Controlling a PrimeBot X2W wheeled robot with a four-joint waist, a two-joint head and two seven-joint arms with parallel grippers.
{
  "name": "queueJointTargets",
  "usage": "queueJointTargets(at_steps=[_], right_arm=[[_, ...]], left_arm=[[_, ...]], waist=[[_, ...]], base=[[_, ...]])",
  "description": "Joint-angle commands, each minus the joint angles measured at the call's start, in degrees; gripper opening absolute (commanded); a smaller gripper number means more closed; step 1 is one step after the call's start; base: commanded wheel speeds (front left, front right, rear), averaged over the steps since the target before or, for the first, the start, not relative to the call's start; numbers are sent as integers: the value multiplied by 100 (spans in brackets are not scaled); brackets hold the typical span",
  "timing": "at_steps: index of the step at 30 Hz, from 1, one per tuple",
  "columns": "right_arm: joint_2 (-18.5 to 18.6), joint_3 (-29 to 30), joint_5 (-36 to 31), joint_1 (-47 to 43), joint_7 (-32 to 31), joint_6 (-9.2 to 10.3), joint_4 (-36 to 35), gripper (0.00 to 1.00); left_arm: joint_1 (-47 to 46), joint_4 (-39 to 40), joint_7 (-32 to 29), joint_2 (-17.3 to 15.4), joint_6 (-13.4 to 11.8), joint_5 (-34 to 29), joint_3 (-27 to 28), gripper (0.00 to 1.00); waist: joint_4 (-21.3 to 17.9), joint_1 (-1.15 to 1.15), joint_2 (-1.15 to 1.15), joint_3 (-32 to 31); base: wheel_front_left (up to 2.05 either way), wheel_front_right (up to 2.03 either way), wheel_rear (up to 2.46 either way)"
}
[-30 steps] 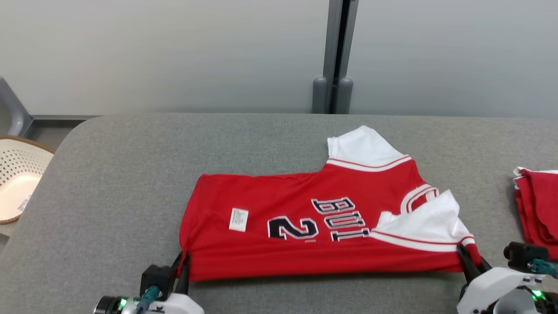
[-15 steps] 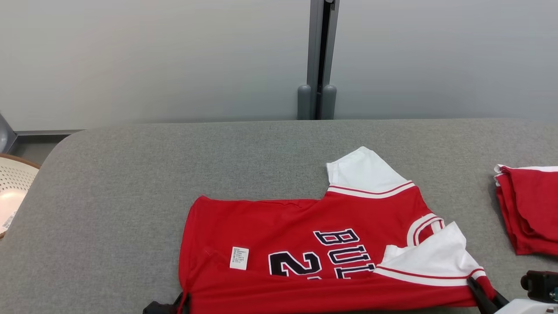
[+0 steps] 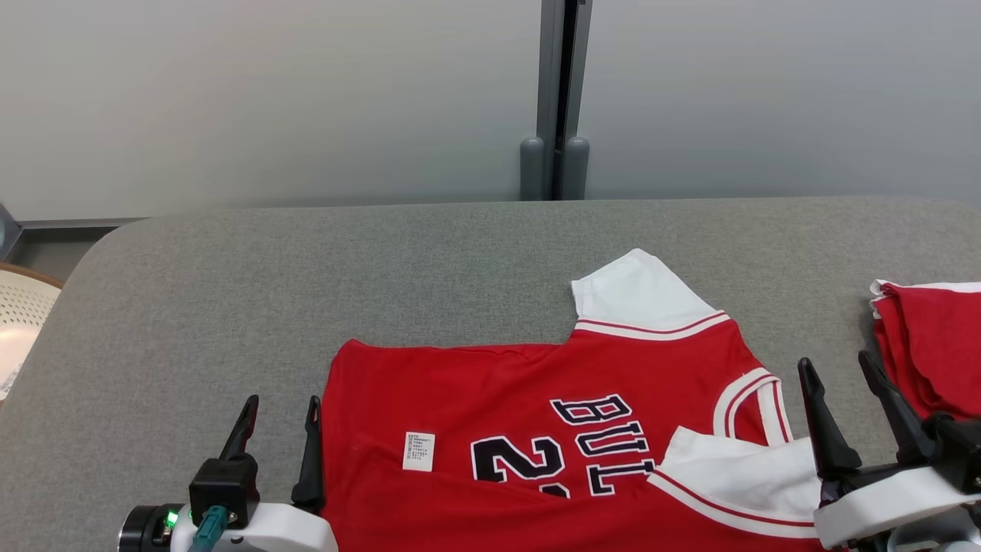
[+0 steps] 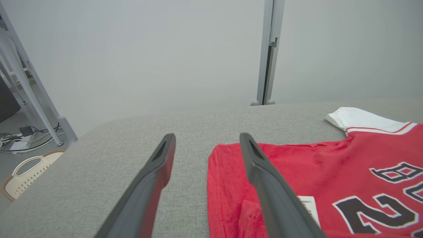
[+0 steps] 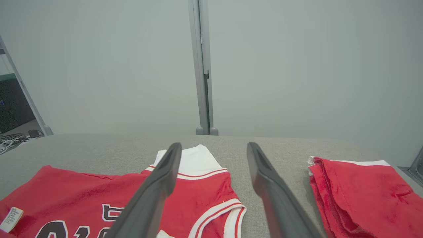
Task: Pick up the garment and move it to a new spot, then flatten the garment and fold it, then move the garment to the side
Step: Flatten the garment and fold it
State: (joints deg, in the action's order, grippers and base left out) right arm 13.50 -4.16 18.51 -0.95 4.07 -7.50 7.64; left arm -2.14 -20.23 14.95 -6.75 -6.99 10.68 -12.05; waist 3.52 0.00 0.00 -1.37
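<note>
My left gripper takes hold of the jersey by its raised hem corner point(image 3: 347, 353) opposite the folded-over edge next, since the jersey's body point(image 3: 515, 395) lies flat.
The garment point(image 3: 490, 399) is a red jersey with white sleeves and dark lettering, lying spread on the grey table, its near edge folded over toward the middle. My left gripper point(image 3: 281, 405) stands open just left of its hem corner, with nothing between the fingers. In the left wrist view the open left gripper point(image 4: 207, 137) straddles the edge of the garment point(image 4: 314, 172). My right gripper point(image 3: 835, 362) is open beside the collar end, free of the cloth. The right wrist view shows the open right gripper point(image 5: 214, 145) above the garment point(image 5: 99, 191).
A folded red pile point(image 3: 935, 345) lies at the table's right edge, close to my right gripper, and appears as the pile point(image 5: 357, 188) in the right wrist view. A pale perforated basket point(image 3: 19, 322) sits off the left edge. The grey padded table point(image 3: 306, 268) stretches back to a wall with a post point(image 3: 556, 100).
Both grippers have opened and let go of the garment's near edge, which now rests on the table. The head camera has also shifted.
</note>
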Motion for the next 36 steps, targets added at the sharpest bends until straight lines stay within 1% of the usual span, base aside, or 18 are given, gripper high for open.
queueJointTargets(at_steps=[1,4,8,17,18,21,22,23,26,36], right_arm=[[-7,-75,-261,170,317,3,-58,100],[-73,-144,-470,384,487,3,-4,100],[-126,-246,-617,652,517,3,61,100],[-108,-401,-606,1042,560,3,22,100],[-108,-401,-606,1042,560,3,22,100],[-94,-424,-596,1144,555,3,-3,100],[-92,-432,-597,1193,568,3,-15,100],[-92,-432,-597,1193,568,3,-15,100],[-86,-444,-588,1233,584,3,-16,100],[-108,-409,-623,1270,593,3,43,100]], left_arm=[[-50,188,14,-6,-50,1,111,100],[-220,192,17,51,-49,-21,163,100],[-535,-222,15,102,1,-61,113,100],[-1858,-1732,-318,-27,79,-264,-80,100],[-1858,-1732,-318,-27,79,-264,-80,100],[-2270,-2220,-420,-101,140,-343,-160,100],[-2490,-2517,-462,-124,138,-387,-213,100],[-2490,-2517,-462,-124,138,-387,-213,100],[-2739,-2899,-442,-165,99,-437,-251,100],[-3196,-3774,-205,-135,250,-361,-326,100]], waist=[[-11,0,0,82],[-32,0,0,245],[-87,0,0,514],[-356,0,0,1121],[-356,0,0,1121],[-456,0,0,1274],[-513,0,0,1346],[-513,0,0,1346],[-564,0,0,1411],[-644,0,0,1508]], base=[[0,0,0],[0,0,0],[0,0,0],[0,0,0],[0,0,0],[0,0,0],[0,0,0],[0,0,0],[0,0,0],[0,0,0]])
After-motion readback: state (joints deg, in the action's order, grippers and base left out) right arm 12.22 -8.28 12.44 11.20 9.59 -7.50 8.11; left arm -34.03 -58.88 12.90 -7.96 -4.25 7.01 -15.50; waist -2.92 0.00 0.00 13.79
